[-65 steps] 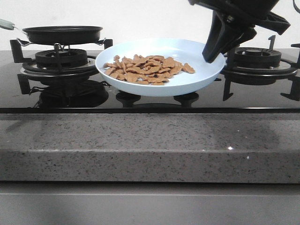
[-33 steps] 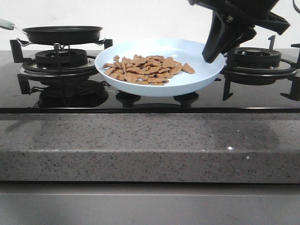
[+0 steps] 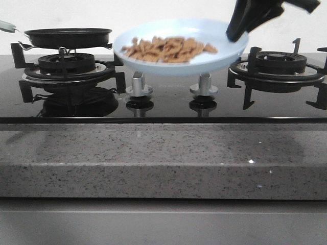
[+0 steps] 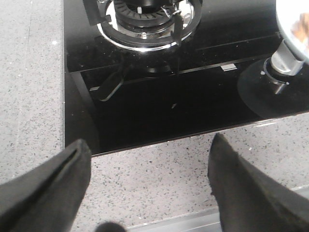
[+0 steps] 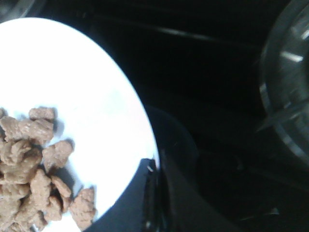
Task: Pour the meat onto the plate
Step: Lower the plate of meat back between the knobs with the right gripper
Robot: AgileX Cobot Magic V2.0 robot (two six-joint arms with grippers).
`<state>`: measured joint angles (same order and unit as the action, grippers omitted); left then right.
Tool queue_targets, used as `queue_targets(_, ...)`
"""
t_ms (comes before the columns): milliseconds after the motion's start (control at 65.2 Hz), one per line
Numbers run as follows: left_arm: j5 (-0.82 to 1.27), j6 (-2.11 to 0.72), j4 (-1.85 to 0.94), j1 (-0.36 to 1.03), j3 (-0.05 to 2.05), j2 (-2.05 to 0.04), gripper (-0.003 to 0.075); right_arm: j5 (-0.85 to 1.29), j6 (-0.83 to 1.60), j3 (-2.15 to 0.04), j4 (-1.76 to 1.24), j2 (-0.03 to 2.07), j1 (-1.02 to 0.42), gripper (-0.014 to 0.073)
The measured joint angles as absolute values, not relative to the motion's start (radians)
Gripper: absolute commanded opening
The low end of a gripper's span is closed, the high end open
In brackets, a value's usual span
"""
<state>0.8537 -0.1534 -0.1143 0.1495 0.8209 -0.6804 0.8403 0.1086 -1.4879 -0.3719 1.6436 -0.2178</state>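
Observation:
The plate's bottom is high above the black cooktop point(image 3: 171, 86) over the stove's knobs and the plate would fall there if I opened now, so my right gripper needs to keep holding it. It should move about 11 cm outward, to behind the knobs, and lower about 7 cm before it lets go.
The pale-blue plate point(image 3: 179, 69) hangs in the air above the stove's middle, roughly level, with the heap of orange-brown meat point(image 3: 168, 48) lying on it. My right gripper point(image 3: 237, 33) is shut on the plate's right rim. The right wrist view shows the plate point(image 5: 87, 96), the meat point(image 5: 34, 164) and my right gripper point(image 5: 155, 169) pinching the rim from above and below. A black frying pan point(image 3: 68, 37) sits on the left burner. Over the counter's front edge by the left burner, my left gripper point(image 4: 148, 144) stands open and holds nothing.
Two silver knobs point(image 3: 139, 84) point(image 3: 204, 84) stand on the black glass below the plate. The right burner grate point(image 3: 278, 64) is bare. A speckled granite counter edge point(image 3: 153, 153) runs along the front. One knob point(image 4: 280, 67) and the left burner point(image 4: 145, 19) show in the left wrist view.
My right gripper has risen and lifted the plate with the meat, already in the air, higher above the stove top, uncovering the two knobs. The pan has not moved.

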Motion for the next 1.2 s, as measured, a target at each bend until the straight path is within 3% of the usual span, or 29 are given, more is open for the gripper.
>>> queue_targets(491, 0.854, -0.153, -0.142, 0.15, 0.821, -0.68, 0.0492, 0.947, 0.109, -1.899, -0.374, 1.951, -0.179, -0.0068)
queue_targets(966, 0.85, -0.153, -0.144, 0.15, 0.821, -0.68, 0.0492, 0.957, 0.11, -1.983, -0.374, 2.115, -0.179, -0.0058)
queue_targets(1074, 0.846, -0.153, -0.144, 0.15, 0.821, -0.68, 0.0492, 0.961, 0.11, -1.985, -0.376, 2.127, -0.179, 0.0038)
queue_targets(1196, 0.838, -0.153, -0.144, 0.15, 0.821, -0.68, 0.0492, 0.965, 0.11, -1.985, -0.378, 2.131, -0.179, 0.0261)
